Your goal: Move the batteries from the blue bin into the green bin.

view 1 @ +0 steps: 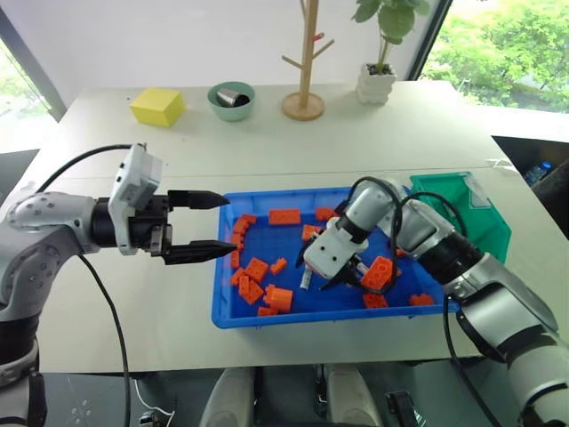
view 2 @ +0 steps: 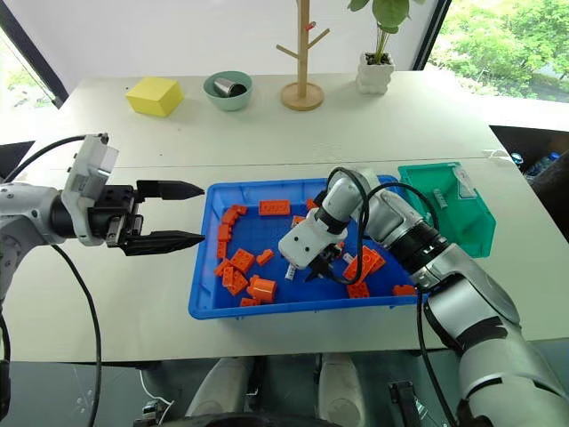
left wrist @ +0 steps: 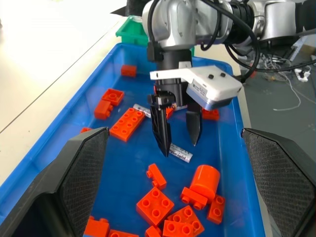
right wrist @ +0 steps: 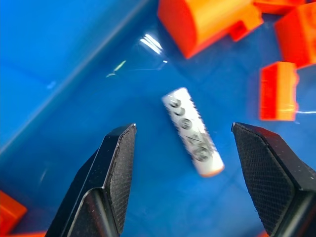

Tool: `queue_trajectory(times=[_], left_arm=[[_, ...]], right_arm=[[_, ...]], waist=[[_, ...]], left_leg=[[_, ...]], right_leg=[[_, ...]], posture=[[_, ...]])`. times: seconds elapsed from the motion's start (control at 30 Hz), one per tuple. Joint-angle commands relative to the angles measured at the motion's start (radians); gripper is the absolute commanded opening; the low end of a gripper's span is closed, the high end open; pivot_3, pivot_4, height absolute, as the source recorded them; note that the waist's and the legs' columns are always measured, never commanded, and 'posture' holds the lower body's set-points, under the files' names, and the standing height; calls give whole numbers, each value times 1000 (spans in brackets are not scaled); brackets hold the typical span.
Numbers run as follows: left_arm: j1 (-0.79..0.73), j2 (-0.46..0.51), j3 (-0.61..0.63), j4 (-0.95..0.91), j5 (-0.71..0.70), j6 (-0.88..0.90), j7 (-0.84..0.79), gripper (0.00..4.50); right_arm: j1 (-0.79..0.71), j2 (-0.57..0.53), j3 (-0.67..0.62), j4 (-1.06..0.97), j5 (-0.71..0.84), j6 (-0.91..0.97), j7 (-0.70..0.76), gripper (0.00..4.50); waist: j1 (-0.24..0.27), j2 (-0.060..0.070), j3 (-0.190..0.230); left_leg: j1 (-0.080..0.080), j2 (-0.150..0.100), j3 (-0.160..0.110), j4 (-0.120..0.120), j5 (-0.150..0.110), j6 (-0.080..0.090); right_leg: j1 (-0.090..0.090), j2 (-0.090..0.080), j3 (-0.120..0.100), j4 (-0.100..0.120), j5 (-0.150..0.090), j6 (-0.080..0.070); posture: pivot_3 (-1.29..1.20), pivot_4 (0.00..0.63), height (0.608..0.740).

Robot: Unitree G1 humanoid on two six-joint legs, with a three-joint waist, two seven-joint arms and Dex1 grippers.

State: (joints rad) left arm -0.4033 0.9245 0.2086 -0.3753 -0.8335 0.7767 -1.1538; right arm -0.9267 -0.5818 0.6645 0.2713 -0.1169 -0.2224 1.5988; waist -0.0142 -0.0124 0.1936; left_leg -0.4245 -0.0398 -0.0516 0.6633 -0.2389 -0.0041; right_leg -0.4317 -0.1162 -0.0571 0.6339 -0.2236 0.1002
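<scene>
My right gripper closes on the battery next, since the fingers stand beside the silver-grey battery (view 1: 307, 277) (right wrist: 192, 131), low over the bottom of the blue bin. Closing now would catch it.
The blue bin (view 1: 302, 318) lies on the table in front of me, with orange bricks (view 1: 284, 216) scattered in it. A silver-grey battery (right wrist: 192, 131) lies flat on its floor. My right gripper (left wrist: 177, 140) points down over that battery, open, one finger on each side and just above it, holding nothing. A second battery (left wrist: 140, 109) lies behind the gripper beside a long orange brick. The green bin (view 1: 458, 209) stands against the blue bin's far right corner. My left gripper (view 1: 229, 226) hovers open and level at the blue bin's left edge.
At the back of the table stand a yellow block (view 1: 157, 106), a pale-green bowl (view 1: 231, 100) with a metal cup in it, a wooden tree stand (view 1: 304, 98) and a potted plant (view 1: 378, 80). Orange bricks (left wrist: 155, 207) crowd the bin floor near the battery.
</scene>
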Motion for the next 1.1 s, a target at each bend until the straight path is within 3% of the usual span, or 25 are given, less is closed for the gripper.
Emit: queue_trajectory(times=[0.03,0.1,0.2,0.27,0.4,0.63,0.77,1.0,1.1], left_arm=[[-25,10,13,-9,-11,-13,2,4500],[-32,8,7,-4,-8,-16,1,4500],[-40,6,1,3,-4,-19,-2,4500],[-50,3,-6,11,0,-22,-3,4500],[-70,0,-21,27,7,-30,-7,4500],[-119,-24,-66,62,26,-50,-23,4500],[-143,-40,-86,76,30,-55,-33,4500],[-161,-90,-131,95,53,-77,-34,4500],[-167,-94,-139,113,60,-84,-45,4500]], right_arm=[[9,25,-9,6,-40,-7,-45,2644],[11,34,-12,25,-66,-13,-76,1971],[8,42,-16,45,-86,-17,-98,1971],[10,38,-21,35,-72,8,-75,1548],[18,36,-50,-13,-51,72,-68,31],[26,28,-129,-109,-21,229,-104,24],[50,-7,-258,-269,41,489,-163,24],[229,-95,-686,-571,92,1060,-489,24],[297,-130,-820,-638,87,1200,-602,24]], waist=[[-2,0,0],[-3,0,0],[-2,0,0],[-2,0,0],[-1,0,0],[1,0,0],[2,0,0],[24,0,0],[29,0,0]], left_leg=[[0,0,0,0,0,0],[1,0,0,0,0,0],[4,0,0,0,0,0],[6,0,0,0,0,0],[6,0,0,0,0,0],[6,0,0,0,0,0],[5,0,0,0,0,0],[3,0,0,0,0,0],[3,0,1,0,0,0]], right_leg=[[0,0,0,0,0,0],[0,1,0,0,0,0],[3,1,0,1,0,0],[5,1,0,1,0,0],[5,1,0,1,0,0],[5,1,0,1,0,0],[4,0,0,1,0,0],[3,-1,0,0,0,0],[3,-1,0,0,0,0]], posture=[[0,150,702],[0,150,702],[0,150,702],[0,150,702],[0,150,702],[0,150,702],[0,150,702],[0,150,702],[0,150,702]])
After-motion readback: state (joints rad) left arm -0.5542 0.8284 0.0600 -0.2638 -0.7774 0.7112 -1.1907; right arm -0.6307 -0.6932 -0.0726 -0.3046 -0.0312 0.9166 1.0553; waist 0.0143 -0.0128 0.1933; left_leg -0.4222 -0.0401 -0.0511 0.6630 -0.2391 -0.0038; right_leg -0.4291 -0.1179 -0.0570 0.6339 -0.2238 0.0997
